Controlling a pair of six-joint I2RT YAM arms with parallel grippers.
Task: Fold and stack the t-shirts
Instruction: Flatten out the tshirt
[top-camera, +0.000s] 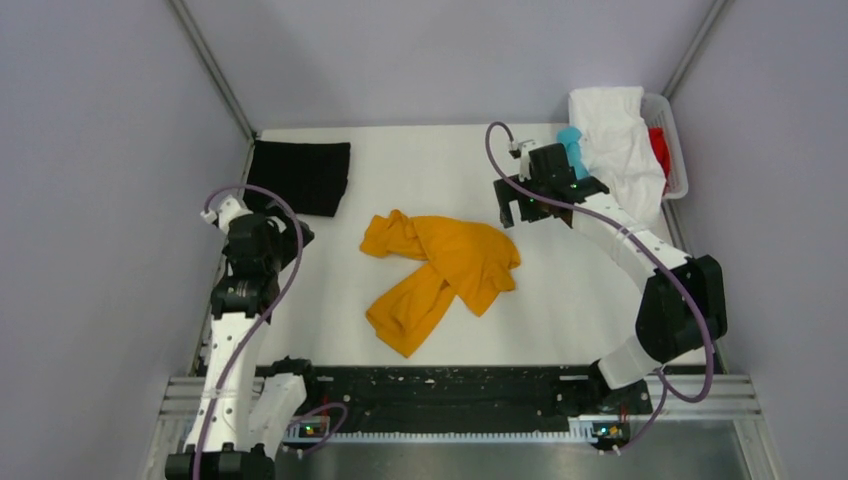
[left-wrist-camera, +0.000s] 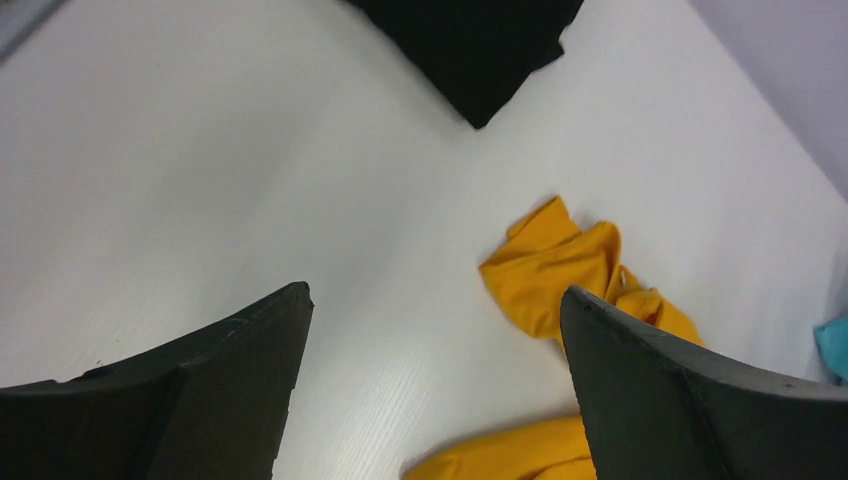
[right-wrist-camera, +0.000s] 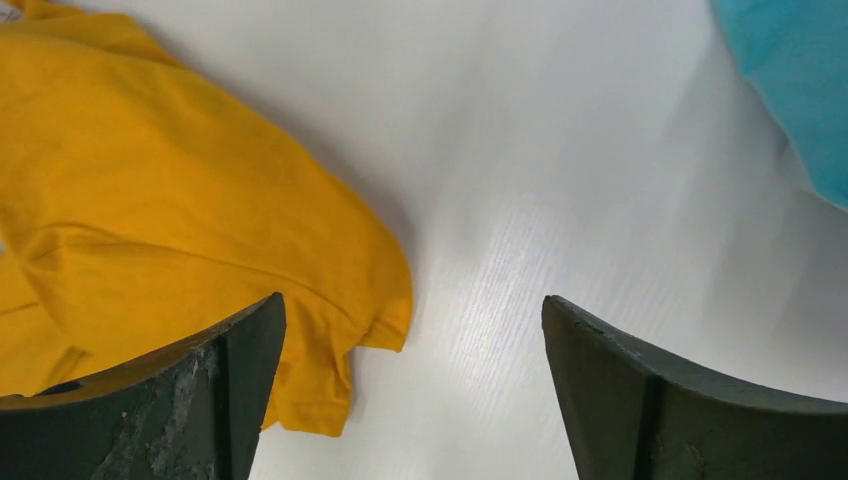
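Observation:
My left gripper is about to grab the crumpled end of the orange t-shirt nearest the black t-shirt, to spread the orange t-shirt flat for folding.
A mustard-orange t-shirt (top-camera: 440, 270) lies crumpled in the middle of the white table. It also shows in the left wrist view (left-wrist-camera: 550, 275) and the right wrist view (right-wrist-camera: 170, 200). A black t-shirt (top-camera: 300, 177) lies folded flat at the back left, and shows in the left wrist view (left-wrist-camera: 470, 45). White (top-camera: 620, 140), teal (top-camera: 572, 145) and red (top-camera: 660, 150) t-shirts are heaped in a basket at the back right. My left gripper (top-camera: 285, 235) (left-wrist-camera: 435, 295) is open and empty, left of the orange shirt. My right gripper (top-camera: 518, 212) (right-wrist-camera: 413, 300) is open and empty, above the shirt's right edge.
The white basket (top-camera: 680, 160) stands at the table's back right corner, with the white shirt spilling over its rim. Teal cloth (right-wrist-camera: 790, 70) shows at the right wrist view's upper right. Grey walls close in the table on three sides.

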